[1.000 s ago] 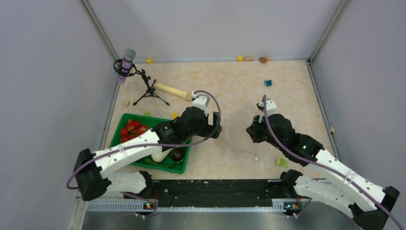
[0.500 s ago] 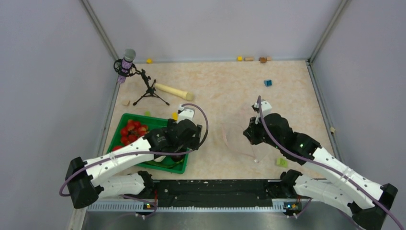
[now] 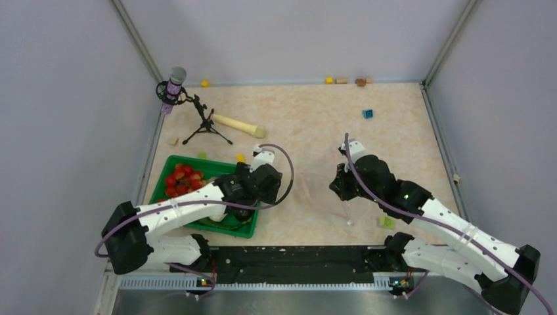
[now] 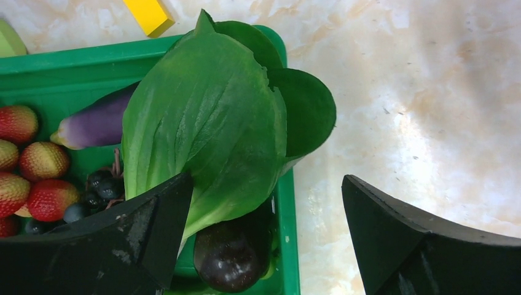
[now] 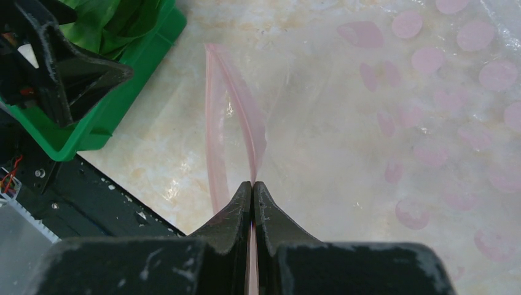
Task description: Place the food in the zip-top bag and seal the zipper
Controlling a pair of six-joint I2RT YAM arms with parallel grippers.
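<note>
The stem end should stay free to go into the zip-top bag first, so next I need to grip the bok choy (image 4: pixel 209 117) by its green leaves with my left gripper.
The green tray (image 4: pixel 285 209) holds the food: green bok choy (image 4: pixel 209 117), a purple eggplant (image 4: pixel 98 123), a dark round fruit (image 4: pixel 230 261), red strawberries (image 4: pixel 37 160) and dark berries (image 4: pixel 98 184). My left gripper (image 4: pixel 265 184) is open and empty above the tray's right end (image 3: pixel 252 223), straddling the bok choy's stem side and the tray wall. My right gripper (image 5: pixel 253 183) is shut on the pink zipper (image 5: pixel 236 98) of the clear zip-top bag (image 5: pixel 381 110), holding its mouth raised off the table right of the tray. In the top view the right gripper (image 3: pixel 338 189) is mid-table.
A yellow block (image 4: pixel 149 12) lies just beyond the tray. A microphone on a tripod (image 3: pixel 174 82) and a rolling pin (image 3: pixel 238 125) stand behind the tray. A blue block (image 3: pixel 368 113) is far right and a green block (image 3: pixel 386 222) near right.
My left arm drew back from beside the bag to the tray's right end, gripper open. My right gripper shifted slightly down and left, still holding the bag's mouth.
</note>
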